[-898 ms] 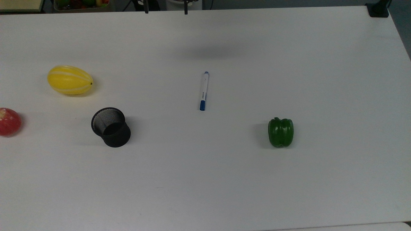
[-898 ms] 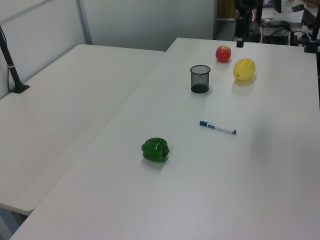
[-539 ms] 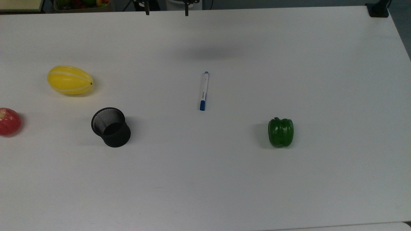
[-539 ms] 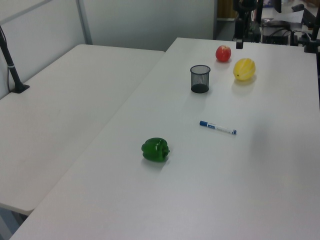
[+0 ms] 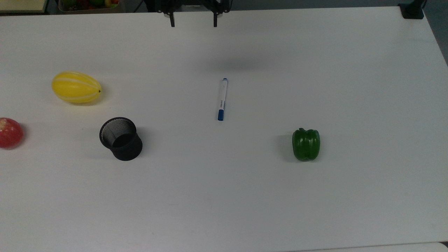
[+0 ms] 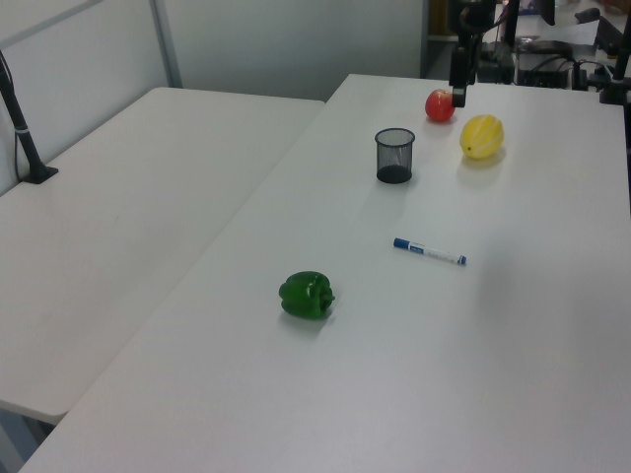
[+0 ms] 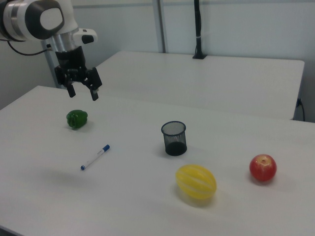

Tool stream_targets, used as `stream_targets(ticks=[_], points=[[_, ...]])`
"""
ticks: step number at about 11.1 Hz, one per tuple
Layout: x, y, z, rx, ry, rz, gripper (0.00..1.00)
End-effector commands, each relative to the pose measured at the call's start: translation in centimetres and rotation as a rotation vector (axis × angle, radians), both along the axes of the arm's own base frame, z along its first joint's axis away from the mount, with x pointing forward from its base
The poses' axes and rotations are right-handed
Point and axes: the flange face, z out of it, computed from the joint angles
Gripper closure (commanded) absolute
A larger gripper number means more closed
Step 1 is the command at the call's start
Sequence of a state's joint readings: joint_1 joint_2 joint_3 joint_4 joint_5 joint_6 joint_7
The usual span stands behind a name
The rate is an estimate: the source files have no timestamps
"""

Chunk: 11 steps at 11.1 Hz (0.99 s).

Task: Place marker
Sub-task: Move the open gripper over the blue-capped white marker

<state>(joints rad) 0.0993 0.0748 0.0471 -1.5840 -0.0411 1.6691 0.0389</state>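
Note:
The marker will go in the black mesh cup (image 6: pixel 394 157), so my gripper should next take hold of it by its blue end with the cap (image 6: pixel 401 243).
The marker (image 5: pixel 222 99) lies flat on the white table, a slim white barrel with a blue cap toward the top view's bottom; it is also in the left view (image 6: pixel 430 252) and the right view (image 7: pixel 95 157). My gripper (image 5: pixel 193 23) hangs open at the top view's upper edge, well above and behind the marker, holding nothing. In the right view the gripper (image 7: pixel 82 93) hovers high over the table, up and to the left of the marker. One dark finger (image 6: pixel 458 89) shows at the left view's top.
A black mesh cup (image 5: pixel 121 139) stands upright at the top view's left of the marker. A yellow melon (image 5: pixel 76 87) and a red apple (image 5: pixel 10 132) lie farther left. A green bell pepper (image 5: pixel 306 144) sits at the right. A second table (image 6: pixel 128 197) adjoins in the left view.
The gripper has come further into the top view from its upper edge, toward the marker and slightly right. The marker and the other objects have not moved.

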Motion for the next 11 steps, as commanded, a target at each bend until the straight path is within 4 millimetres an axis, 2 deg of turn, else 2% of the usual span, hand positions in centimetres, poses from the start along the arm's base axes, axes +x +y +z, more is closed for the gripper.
stream_targets(ticks=[1,3,5,9,11], points=[[0.4,1.7,-0.9,-0.005,-0.020,-0.005,0.00],[1.0,2.3,-2.8,-0.004,-0.019,-0.013,0.00],[1.4,2.9,-5.6,-0.003,-0.019,-0.033,0.00],[3.6,3.8,-13.0,0.002,-0.001,-0.036,0.00],[4.3,3.8,-15.4,0.003,0.011,-0.058,0.00]])
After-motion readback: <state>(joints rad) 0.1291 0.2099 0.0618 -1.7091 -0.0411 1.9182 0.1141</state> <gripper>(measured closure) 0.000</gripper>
